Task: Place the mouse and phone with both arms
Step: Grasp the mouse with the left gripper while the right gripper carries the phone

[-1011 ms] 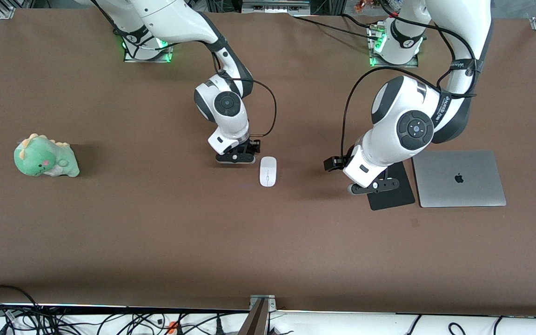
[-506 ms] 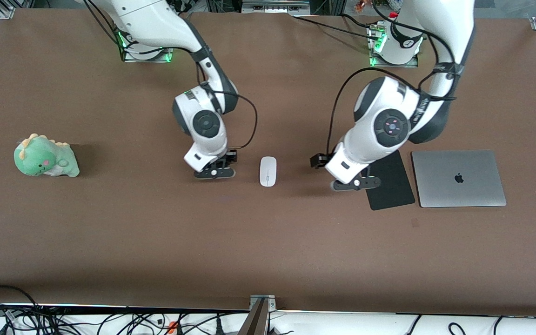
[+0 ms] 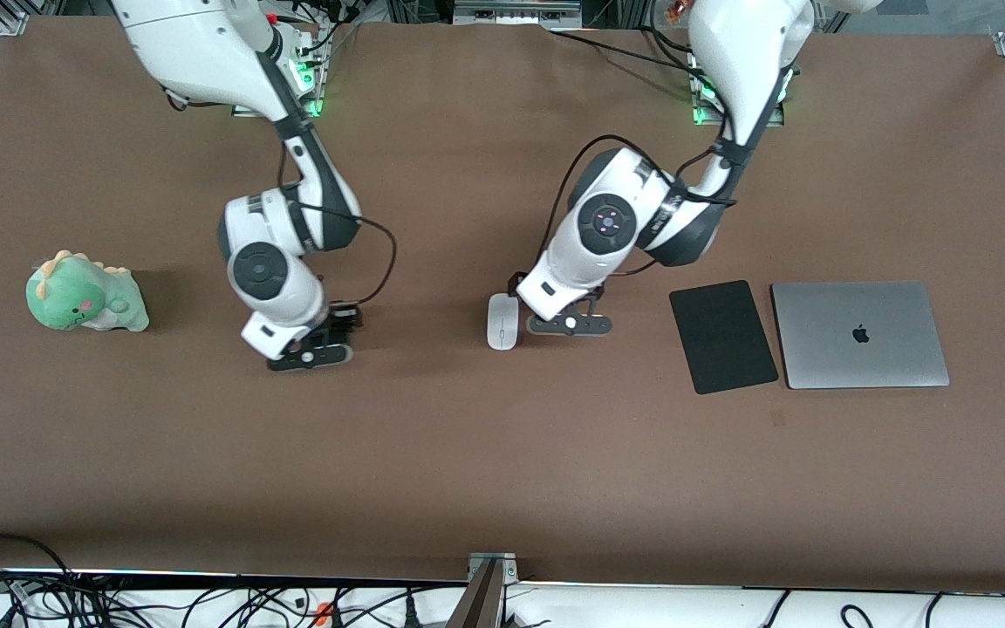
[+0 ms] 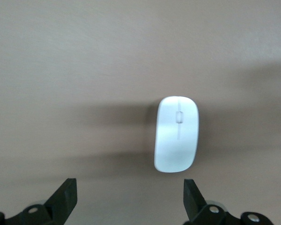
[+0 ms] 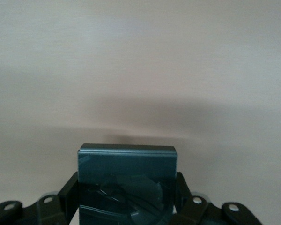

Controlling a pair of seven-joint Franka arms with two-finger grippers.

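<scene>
I will next place the mouse on the black mouse pad [image 3: 724,337], so I will use my left gripper to grab the white mouse [image 3: 502,321] by its long side edges.
The white mouse [image 3: 502,321] lies on the brown table near its middle; it also shows in the left wrist view [image 4: 176,133]. My left gripper [image 3: 569,325] hangs low over the table just beside the mouse, on the side toward the left arm's end. It is open and empty [image 4: 129,206], and the mouse lies just past the tip of one of its fingers [image 4: 193,197]. My right gripper [image 3: 309,356] is over bare table between the mouse and the plush. It is shut on the phone [image 5: 127,180], a dark glossy slab upright between its fingers. The phone is hidden in the front view.
A flat black mouse pad [image 3: 722,336] lies beside a closed silver laptop [image 3: 860,334] toward the left arm's end. A green dinosaur plush [image 3: 84,292] sits toward the right arm's end. Cables hang along the table's front edge.
My left gripper has moved from over the mouse pad to beside the mouse. My right gripper has moved away from the mouse toward the plush.
</scene>
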